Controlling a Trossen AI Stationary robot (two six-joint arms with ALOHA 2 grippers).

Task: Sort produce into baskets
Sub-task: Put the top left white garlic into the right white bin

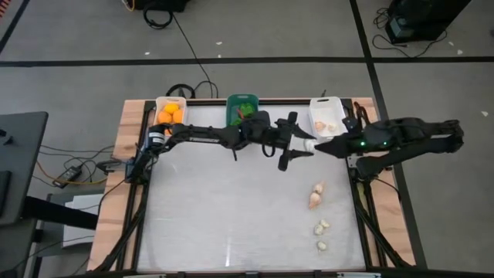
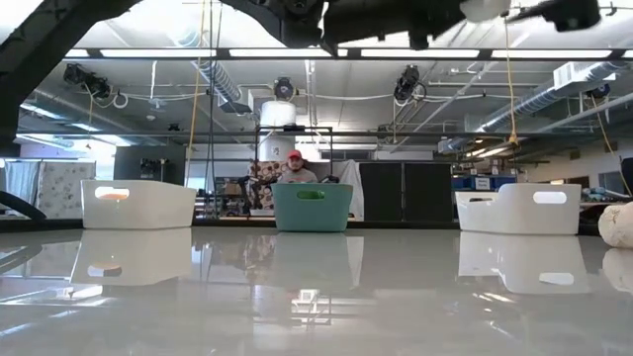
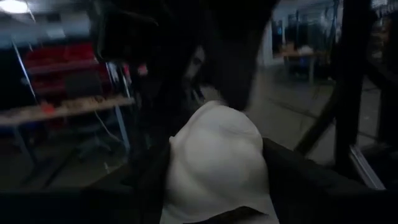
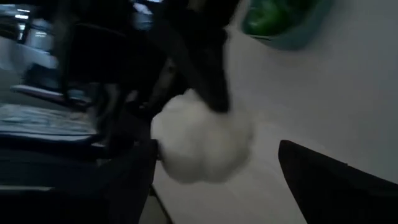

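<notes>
The bulb sits mostly beyond my right gripper's open fingers, so it is too early to close on the garlic bulb point(image 1: 309, 144) point(image 4: 203, 142); a move forward comes first.
A pale garlic bulb point(image 1: 309, 144) hangs in the air over the table's far middle, between my two grippers. My left gripper point(image 1: 301, 144) reaches in from the left and is shut on it. My right gripper point(image 1: 322, 145) comes from the right, open, with its fingers on either side of the bulb point(image 4: 202, 146). The white basket with orange fruits point(image 1: 170, 114), the teal basket with green peppers point(image 1: 242, 108) and the white basket with garlic point(image 1: 326, 117) stand along the far edge. Three garlic bulbs point(image 1: 316, 194) lie on the table at the right. My left gripper pinches the garlic bulb by its two sides point(image 3: 180, 174) between its two fingers. The fingers lie level and point toward the table's right edge. The bulb is lifted clear of the table, well above it.
The table's frame rails point(image 1: 363, 208) run along its left and right sides. One loose bulb shows at the right edge of the low view point(image 2: 618, 223). A person sits in the room behind the teal basket point(image 2: 294, 170).
</notes>
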